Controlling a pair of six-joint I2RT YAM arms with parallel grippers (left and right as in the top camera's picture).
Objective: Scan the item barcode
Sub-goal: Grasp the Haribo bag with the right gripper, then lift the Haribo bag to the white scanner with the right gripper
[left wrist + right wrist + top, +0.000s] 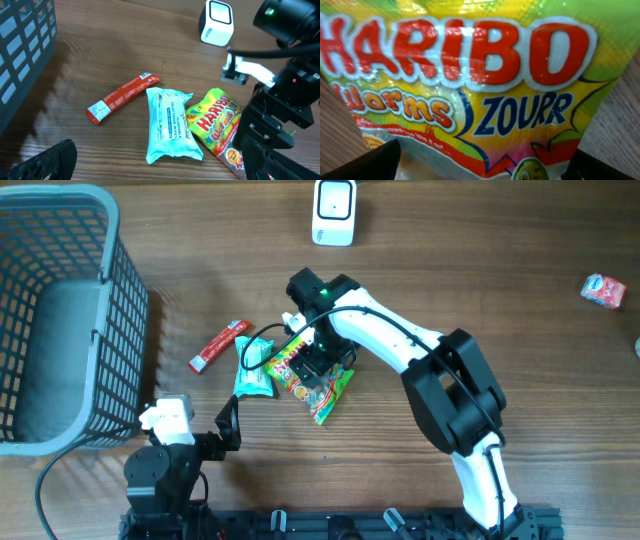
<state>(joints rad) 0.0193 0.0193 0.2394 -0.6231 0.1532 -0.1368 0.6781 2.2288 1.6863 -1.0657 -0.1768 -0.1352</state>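
Observation:
The Haribo Worms bag is next for my right gripper, which will grab it across its middle from the printed front. The bottom of the bag will stay free to face the scanner [333, 212].
The item under my right gripper [322, 360] is a yellow-green Haribo Worms bag [318, 388], lying flat on the table. It fills the right wrist view, where the bag [485, 75] shows its printed front and no barcode. My right gripper [485, 166] is open, its two dark fingertips [370, 162] spread wide on either side just above the bag. The white scanner [333, 212] stands at the far edge of the table and also shows as the scanner [216, 22]. My left gripper [230, 425] is open and holds nothing, hanging near the table's front, well short of the Haribo bag [215, 122].
A teal wipes pack [252, 368] lies touching the bag's left side, with a red snack bar [217, 345] further left. A grey plastic basket [60, 320] fills the left side. A small red packet [603, 290] lies at the far right.

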